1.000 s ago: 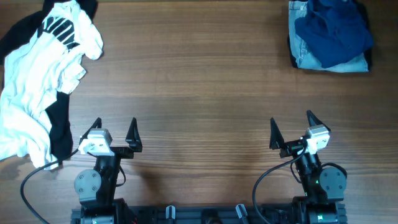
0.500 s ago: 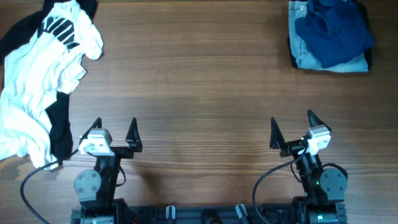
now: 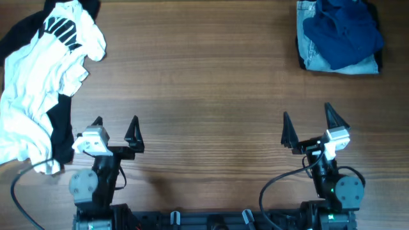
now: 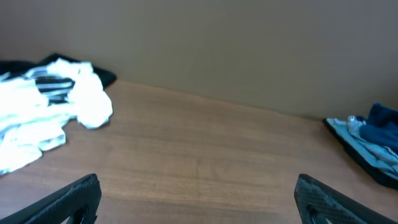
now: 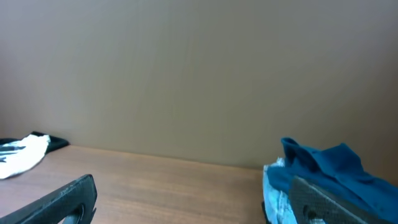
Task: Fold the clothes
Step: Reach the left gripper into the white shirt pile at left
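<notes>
I need to grab only the white T-shirt's right edge (image 3: 80, 16) (image 4: 81, 70) next, beside the black print, with my left gripper. Then I can spread the T-shirt out for folding.
The clothes lie in a crumpled heap at the table's far left. A white T-shirt (image 3: 35, 83) with bold black print sits on top, and a black garment (image 3: 62, 131) pokes out beneath it. My left gripper (image 3: 115, 121) hovers open just right of that heap, nothing between its fingers. My right gripper (image 3: 307, 112) is open and empty too, over bare wood at the near right. The left wrist view shows the white T-shirt (image 4: 50, 102) far ahead to the left of the open left gripper (image 4: 198, 180). The right gripper (image 5: 193, 183) faces the back wall.
A pile of blue garments and denim (image 3: 339, 32) sits at the far right corner, also seen as the blue pile (image 5: 323, 168) past my right finger. The wooden table (image 3: 204, 83) stretches between the two heaps. A plain wall stands behind it.
Both arms have shifted slightly. The left gripper moved a little up, and the right gripper moved up a bit more. Both stay open; the clothes have not moved.
</notes>
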Robot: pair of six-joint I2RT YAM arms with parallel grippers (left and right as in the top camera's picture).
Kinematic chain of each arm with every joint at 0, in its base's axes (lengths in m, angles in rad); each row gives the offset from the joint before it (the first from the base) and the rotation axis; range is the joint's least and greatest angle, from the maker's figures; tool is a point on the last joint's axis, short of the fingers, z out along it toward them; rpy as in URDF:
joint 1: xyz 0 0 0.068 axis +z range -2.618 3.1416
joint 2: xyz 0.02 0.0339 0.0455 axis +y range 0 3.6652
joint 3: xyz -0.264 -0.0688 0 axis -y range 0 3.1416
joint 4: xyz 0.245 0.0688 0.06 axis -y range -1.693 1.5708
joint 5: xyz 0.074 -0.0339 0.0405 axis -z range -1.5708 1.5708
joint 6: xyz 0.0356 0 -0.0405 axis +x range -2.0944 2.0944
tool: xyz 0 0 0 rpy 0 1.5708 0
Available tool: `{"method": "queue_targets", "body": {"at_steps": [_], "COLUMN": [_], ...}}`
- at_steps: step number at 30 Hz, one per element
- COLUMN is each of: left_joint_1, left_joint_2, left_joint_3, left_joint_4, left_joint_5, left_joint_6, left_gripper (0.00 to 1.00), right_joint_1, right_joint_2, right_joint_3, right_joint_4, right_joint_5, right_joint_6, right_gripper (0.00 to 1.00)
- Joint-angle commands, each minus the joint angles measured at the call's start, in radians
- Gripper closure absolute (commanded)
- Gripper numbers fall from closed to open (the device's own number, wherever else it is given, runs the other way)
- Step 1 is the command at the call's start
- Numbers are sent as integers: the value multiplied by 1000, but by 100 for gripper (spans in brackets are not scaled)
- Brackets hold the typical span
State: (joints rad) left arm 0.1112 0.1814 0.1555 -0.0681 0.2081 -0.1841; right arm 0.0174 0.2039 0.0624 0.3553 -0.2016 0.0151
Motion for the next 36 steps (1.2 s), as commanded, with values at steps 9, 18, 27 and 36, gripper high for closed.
{"method": "queue_targets", "body": {"at_steps": [9,18,27,36], "left_joint_1": [-4,-4,-3,44], "left_joint_2": [409,634,1026,1289], "left_joint_3": [290,493,833,957], "left_joint_4": [-85,-248,-515,-302], "left_joint_5": [13,54,71,-35], "left_joint_6": [-80,-94,-82,-10], "left_gripper": [0,0,0,0], "right_joint_1": [4,4,4,4], "right_joint_2": [499,845,1183,1220], "right_joint_3": [317,665,1124,1124], "right_joint_4": [62,-167,-562,-495], "right_joint_5": [-171,-324,-384,-378], "right_joint_6": [10,7,-156,-14], "right_gripper": [0,0,0,1]}}
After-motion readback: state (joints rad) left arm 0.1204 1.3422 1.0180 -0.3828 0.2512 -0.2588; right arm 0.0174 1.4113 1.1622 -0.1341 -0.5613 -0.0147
